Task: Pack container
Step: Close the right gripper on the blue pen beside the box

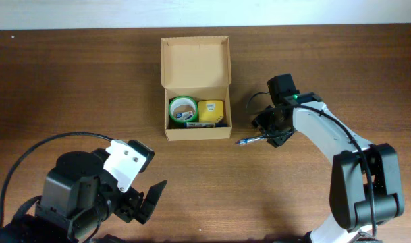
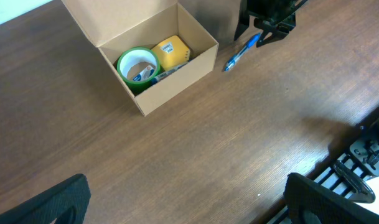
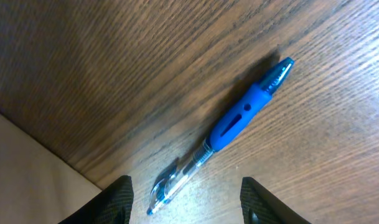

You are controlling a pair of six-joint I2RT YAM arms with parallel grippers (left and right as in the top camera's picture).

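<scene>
The blue pen (image 1: 251, 140) should be packed lengthwise, so my right gripper will reach it and grab it across its middle, where the blue grip meets the clear body.
The container (image 1: 195, 64) is a tan cardboard box with its flap lid standing open, at the table's middle back. Inside lie a green tape roll (image 1: 182, 110) and a yellow pack (image 1: 211, 111). A blue pen (image 1: 251, 140) lies on the table just right of the box. My right gripper (image 1: 276, 135) is open and empty, low over the pen; in the right wrist view the pen (image 3: 233, 121) lies between and ahead of the fingers (image 3: 186, 202). My left gripper (image 1: 148, 199) is open and empty near the front left, far from the box (image 2: 177, 81).
The box's side wall (image 3: 27, 168) shows close at the lower left of the right wrist view. The left wrist view also shows the tape roll (image 2: 138, 65), the pen (image 2: 241, 54), the right gripper (image 2: 270, 25) and the table's back edge.
</scene>
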